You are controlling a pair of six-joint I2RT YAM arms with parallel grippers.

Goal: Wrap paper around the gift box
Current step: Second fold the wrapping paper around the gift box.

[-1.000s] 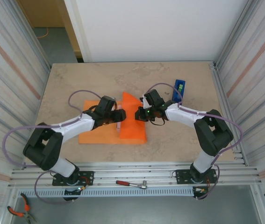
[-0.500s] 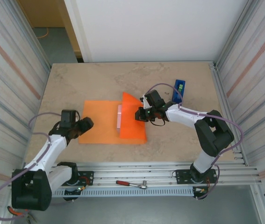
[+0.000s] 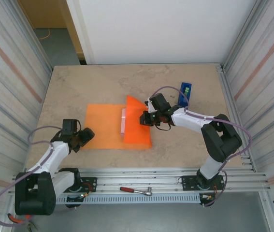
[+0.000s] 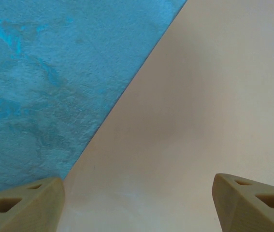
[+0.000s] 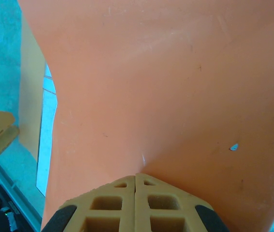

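Note:
The left gripper pinches the orange paper's flat outer edge [image 3: 87, 116] next, opposite the folded part, to wrap the paper over the gift box [image 3: 123, 123].
The orange paper [image 3: 104, 129] lies flat in the middle of the table, and its right part [image 3: 137, 126] is folded up and over the gift box. A narrow pale strip of the gift box [image 3: 123, 123] shows at the fold, and its pale side [image 5: 47, 126] shows under the sheet. My right gripper [image 3: 145, 118] is shut on the raised paper [image 5: 141, 87], fingers pressed together [image 5: 135, 180]. My left gripper [image 3: 82, 137] hovers at the paper's near-left corner, open, with nothing between its fingertips [image 4: 23, 205]. Beneath it the paper [image 4: 199, 106] looks pale beside the table.
A blue tape dispenser [image 3: 185, 93] stands right of the right gripper. A red-handled tool [image 3: 136, 191] lies on the front rail and pliers [image 3: 20, 220] at the bottom left. Corrugated walls close both sides. Bare table [image 3: 103, 84] stretches behind the paper.
My left arm has pulled back from the box to the paper's near-left corner, and its jaws have opened wider. The right gripper has stayed shut on the fold.

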